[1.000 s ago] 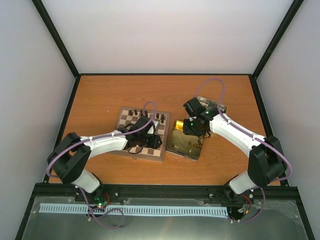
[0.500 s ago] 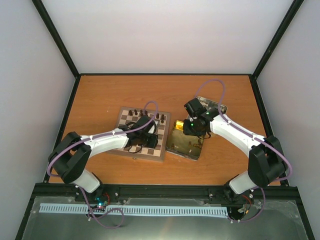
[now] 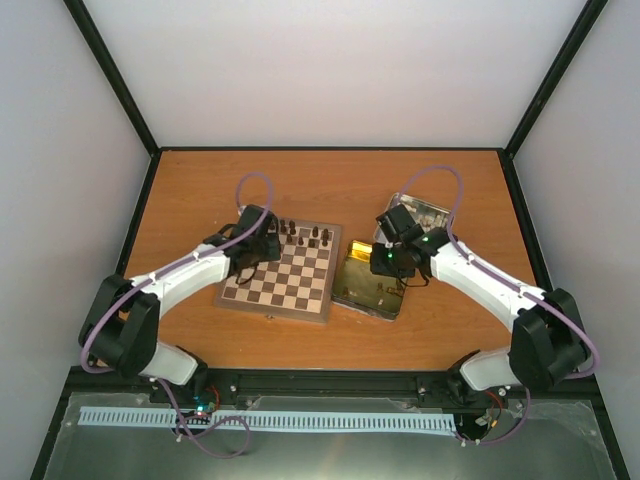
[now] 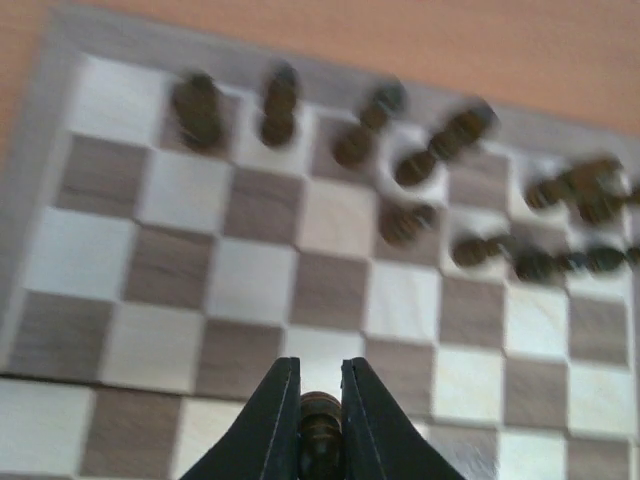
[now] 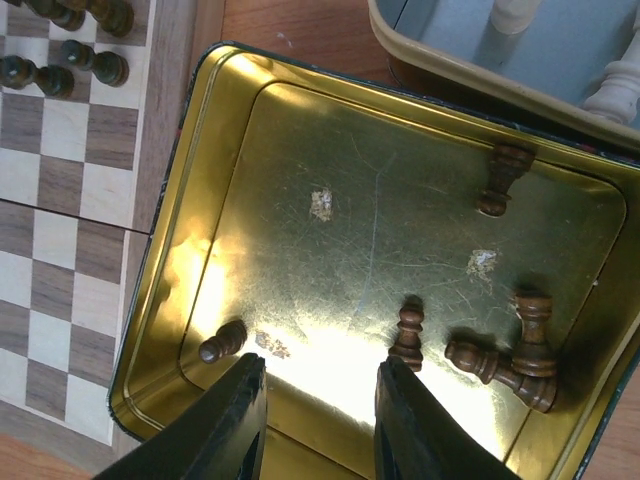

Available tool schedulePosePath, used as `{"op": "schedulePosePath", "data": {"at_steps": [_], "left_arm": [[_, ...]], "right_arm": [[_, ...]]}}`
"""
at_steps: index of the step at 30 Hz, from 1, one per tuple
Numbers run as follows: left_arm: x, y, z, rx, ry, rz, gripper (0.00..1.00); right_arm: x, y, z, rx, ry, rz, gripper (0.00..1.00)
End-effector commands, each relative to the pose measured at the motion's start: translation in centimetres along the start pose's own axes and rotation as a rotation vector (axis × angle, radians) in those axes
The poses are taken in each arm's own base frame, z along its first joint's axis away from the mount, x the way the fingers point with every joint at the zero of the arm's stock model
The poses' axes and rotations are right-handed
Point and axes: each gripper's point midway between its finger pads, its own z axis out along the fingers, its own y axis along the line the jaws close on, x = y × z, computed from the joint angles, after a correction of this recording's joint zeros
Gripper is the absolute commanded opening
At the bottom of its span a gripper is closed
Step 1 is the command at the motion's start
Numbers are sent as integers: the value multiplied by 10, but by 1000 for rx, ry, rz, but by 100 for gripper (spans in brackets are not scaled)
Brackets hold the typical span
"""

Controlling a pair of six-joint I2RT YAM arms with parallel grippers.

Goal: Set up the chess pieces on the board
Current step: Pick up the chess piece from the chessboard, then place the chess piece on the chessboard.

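The piece is above empty squares and would fall short of the standing pieces if I opened now. My left gripper should keep holding the piece and first move about 6 cm outward and about 4 cm down, then let go.
The board (image 3: 290,287) lies left of centre, with several dark chess pieces (image 3: 303,236) along its far rows. My left gripper (image 3: 268,246) hovers over the board's far-left part. In the left wrist view this gripper (image 4: 320,385) is shut on a dark brown chess piece (image 4: 321,418) above the checks (image 4: 250,280), short of the standing pieces (image 4: 278,103). My right gripper (image 5: 320,375) is open above the gold-lined tin (image 5: 330,200), nothing between its fingers. Loose dark pieces lie in the tin: one to the left (image 5: 222,342), the others in the middle and to the right (image 5: 408,332).
The gold tin (image 3: 366,287) touches the board's right edge. Behind it a second tin (image 3: 424,214) with a pale blue inside (image 5: 470,40) holds cream-white pieces (image 5: 612,90). Some dark pieces (image 5: 525,345) cluster at the gold tin's right side. Black frame rails ring the table.
My left gripper has shut on a dark piece and swung from the board's right-middle to its far-left part. The right arm has shifted slightly right, jaws unchanged.
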Motion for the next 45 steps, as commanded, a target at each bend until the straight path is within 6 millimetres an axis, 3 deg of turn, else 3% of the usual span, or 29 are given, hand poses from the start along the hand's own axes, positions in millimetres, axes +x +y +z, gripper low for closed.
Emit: {"op": "schedulePosePath", "data": {"at_steps": [1,9,26,30,36,45], "left_arm": [[-53,20,-1,-65,-140,-91,2],[-73,8,35,-45,-103,-47,3],[-60,6,71,-43,-47,-31,4],[-58,7,74,-47,-39,-27,4],[-61,4,72,-40,-41,-25,13],[-66,0,45,-5,-54,-33,31]], "right_arm": [[-6,2,-8,-44,-56,47,31],[1,-6,-13,-35,-75,55,31],[6,-9,-9,-35,-63,59,32],[7,-10,-9,-32,-62,61,32],[7,-9,-8,-34,-58,60,32],[6,-14,-4,8,-49,19,36]]}}
